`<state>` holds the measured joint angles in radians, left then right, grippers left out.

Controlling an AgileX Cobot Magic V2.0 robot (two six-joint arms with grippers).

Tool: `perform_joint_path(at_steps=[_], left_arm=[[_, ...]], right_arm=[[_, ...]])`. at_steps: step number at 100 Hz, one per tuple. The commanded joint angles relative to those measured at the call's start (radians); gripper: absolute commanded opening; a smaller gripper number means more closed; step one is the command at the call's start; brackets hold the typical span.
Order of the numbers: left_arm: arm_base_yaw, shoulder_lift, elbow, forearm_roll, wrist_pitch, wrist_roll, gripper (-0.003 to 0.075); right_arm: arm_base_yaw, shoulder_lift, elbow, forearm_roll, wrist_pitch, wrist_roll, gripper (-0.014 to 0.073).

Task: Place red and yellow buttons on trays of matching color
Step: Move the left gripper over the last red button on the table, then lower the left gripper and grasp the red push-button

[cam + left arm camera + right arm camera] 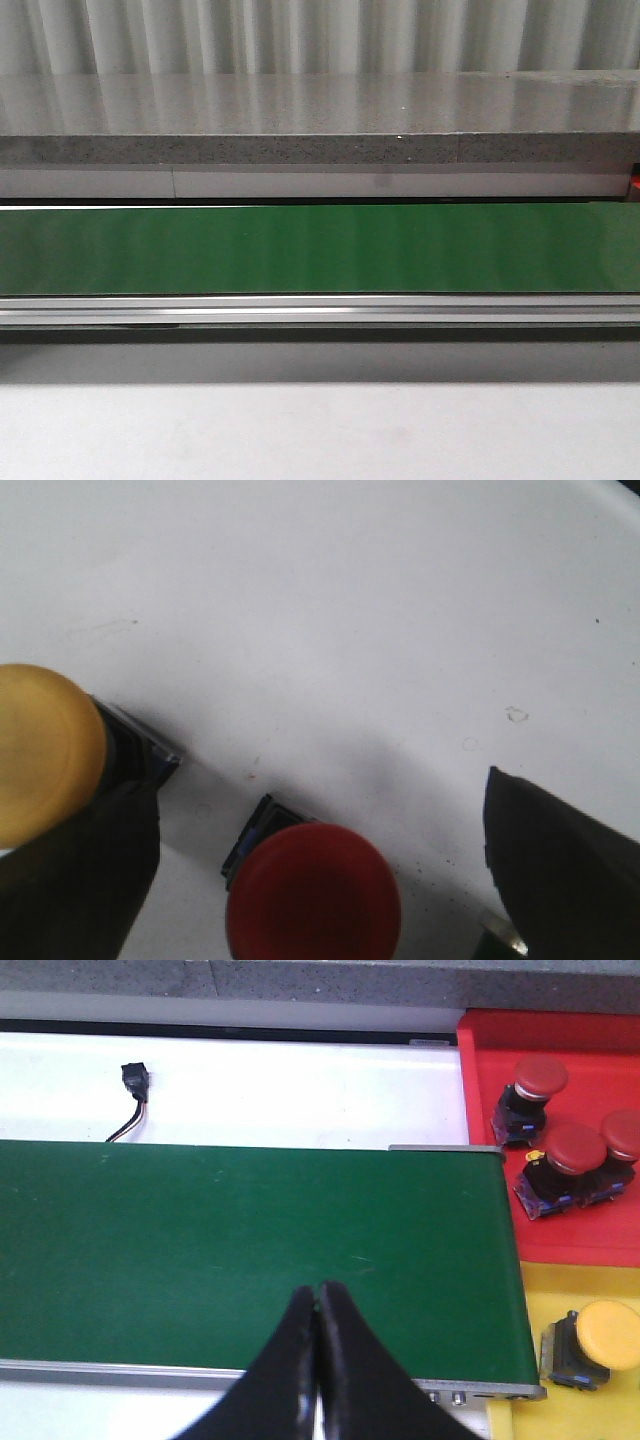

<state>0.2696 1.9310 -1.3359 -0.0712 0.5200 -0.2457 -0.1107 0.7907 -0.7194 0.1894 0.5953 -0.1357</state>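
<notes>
The fingers of my left gripper reach down beside the red cap (313, 895) above its black base (262, 828), so they should close on the cap now.
In the left wrist view a red button (313, 898) on a black base stands on a white surface between the spread fingers of my left gripper (318, 825), which is open and not touching it. A yellow button (45, 748) sits just beside one finger (85, 880). In the right wrist view my right gripper (318, 1292) is shut and empty over the green belt (200, 1240). Past the belt's end, a red tray (590, 1030) holds three red buttons (575, 1150), and a yellow tray (560, 1285) holds one yellow button (608, 1332). Neither gripper shows in the front view.
The green conveyor belt (320, 248) runs across the front view with an aluminium rail (320, 310) along its near side and a grey shelf (320, 120) behind. A black connector on a cable (133, 1080) lies on the white surface beyond the belt.
</notes>
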Motion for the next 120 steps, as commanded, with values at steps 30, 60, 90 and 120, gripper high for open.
perform_joint_path(at_steps=[30,60,90,120], left_arm=[[0.002,-0.04,-0.03,-0.016,-0.047,-0.008,0.044],[0.002,-0.045,-0.03,-0.027,0.015,-0.006,0.0035],[0.002,-0.178,-0.03,-0.046,0.018,0.051,-0.002],[0.002,-0.38,-0.03,-0.15,0.169,0.246,-0.002]], right_arm=[[0.0,-0.01,-0.026,0.007,-0.057,-0.01,-0.0067],[0.0,-0.01,-0.026,0.007,-0.057,-0.01,-0.0067],[0.0,-0.01,-0.026,0.007,-0.057,-0.01,-0.0067],[0.0,-0.01,-0.026,0.007,-0.057,-0.01,-0.0067]])
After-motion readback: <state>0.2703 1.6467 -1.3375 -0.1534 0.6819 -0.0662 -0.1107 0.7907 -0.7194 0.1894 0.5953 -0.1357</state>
